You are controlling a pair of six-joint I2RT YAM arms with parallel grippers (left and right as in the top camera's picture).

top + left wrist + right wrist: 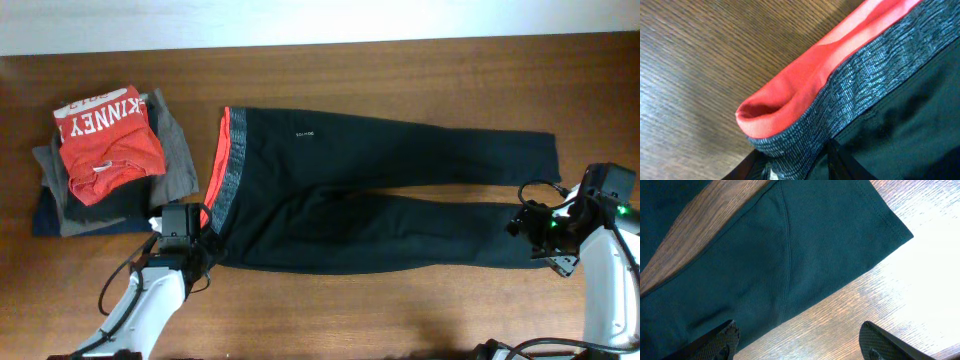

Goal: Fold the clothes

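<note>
Next, my right gripper grips the near leg's hem, opposite the held waistband corner (217, 228), to fold the near leg over the far one.
The long black pants (380, 200) lie flat across the table, waistband to the left and legs to the right. The grey waistband (865, 75) with its red-orange edge (805, 85) fills the left wrist view. My left gripper (203, 238) is at the waistband's near corner, and its fingers (795, 167) are closed on that corner. My right gripper (532, 228) is open at the hem of the near leg. In the right wrist view its fingers (797, 340) straddle bare wood beside the leg hem (790, 245), with one finger over the cloth.
A stack of folded garments sits at the far left: the red "KINNEY" T-shirt (105, 140) on top of grey (178, 150) and navy (50, 215) pieces. It lies close to the waistband. The brown wooden table (400, 310) shows in front, and a white wall strip runs along the back.
</note>
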